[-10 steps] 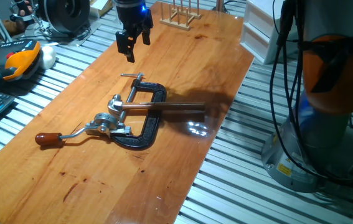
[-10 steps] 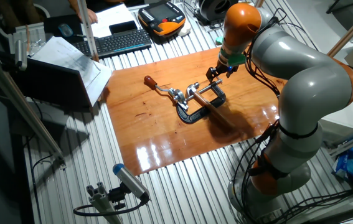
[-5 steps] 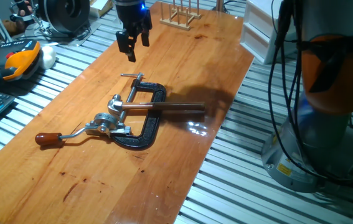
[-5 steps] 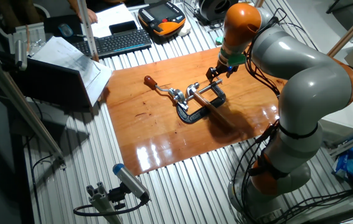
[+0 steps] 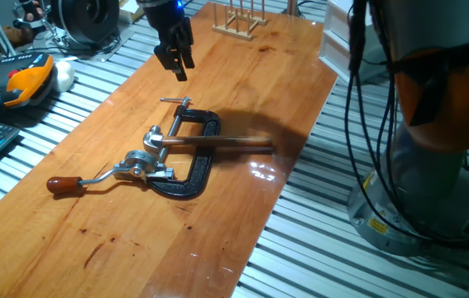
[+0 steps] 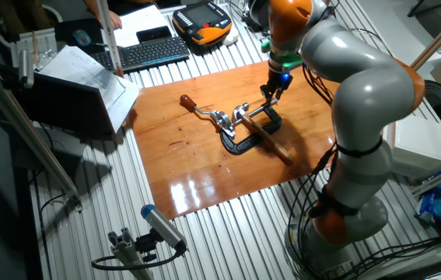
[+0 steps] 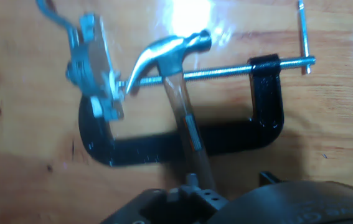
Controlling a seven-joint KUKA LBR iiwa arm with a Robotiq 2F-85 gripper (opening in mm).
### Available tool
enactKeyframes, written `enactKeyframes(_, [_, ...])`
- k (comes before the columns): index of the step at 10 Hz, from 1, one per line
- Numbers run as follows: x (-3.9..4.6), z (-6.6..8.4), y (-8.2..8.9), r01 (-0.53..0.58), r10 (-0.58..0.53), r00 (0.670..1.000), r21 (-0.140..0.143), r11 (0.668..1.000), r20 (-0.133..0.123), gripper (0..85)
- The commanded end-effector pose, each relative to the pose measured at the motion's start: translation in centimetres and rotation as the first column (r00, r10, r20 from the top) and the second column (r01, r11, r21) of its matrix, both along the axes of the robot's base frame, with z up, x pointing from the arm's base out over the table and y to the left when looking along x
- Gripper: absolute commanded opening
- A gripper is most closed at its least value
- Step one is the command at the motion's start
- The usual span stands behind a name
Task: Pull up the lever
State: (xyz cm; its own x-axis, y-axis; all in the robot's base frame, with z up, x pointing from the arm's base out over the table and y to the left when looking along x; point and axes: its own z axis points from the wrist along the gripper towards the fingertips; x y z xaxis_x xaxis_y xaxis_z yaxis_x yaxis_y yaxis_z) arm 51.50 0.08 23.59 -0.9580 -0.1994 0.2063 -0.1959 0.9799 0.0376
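My gripper is to grab the lever by its reddish knob (image 5: pixel 64 184) next, since the clamp and hammer head (image 5: pixel 155 139) crowd the lever's silver mechanism. It should then pull the lever up.
The lever lies flat on the wooden table: a dark reddish knob (image 5: pixel 64 184) on a thin bent silver arm (image 5: pixel 102 176), pivoting on a silver mechanism (image 5: pixel 141 166). The knob also shows in the other fixed view (image 6: pixel 187 102). In the hand view only the mechanism (image 7: pixel 93 65) and a bit of the arm (image 7: pixel 51 14) show; the knob is out of frame. My gripper (image 5: pixel 174 64) hangs above the table beyond the clamp, far from the knob, open and empty. It also shows in the other fixed view (image 6: pixel 271 92).
A black C-clamp (image 5: pixel 194 162) holds the mechanism; its T-bar screw (image 5: pixel 176 102) points toward my gripper. A hammer with a brown handle (image 5: pixel 222 142) lies across the clamp, its head (image 7: pixel 171 51) by the mechanism. A wooden rack (image 5: pixel 240 18) stands at the far end.
My gripper has turned about its wrist and come down slightly. The arm has swung round in the other fixed view. The lever and clamp have not moved.
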Motion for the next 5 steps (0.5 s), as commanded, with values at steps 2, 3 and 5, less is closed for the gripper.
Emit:
enactKeyframes(2, [0.0,0.0,-0.01,0.011,-0.011,1.0,0.003,1.0,0.0,0.0])
enactKeyframes(3, [0.0,0.0,-0.01,0.041,-0.043,0.997,0.045,0.998,0.061,0.0])
enactKeyframes(5, [0.0,0.0,-0.01,0.044,-0.043,0.99,-0.007,0.999,0.133,0.0])
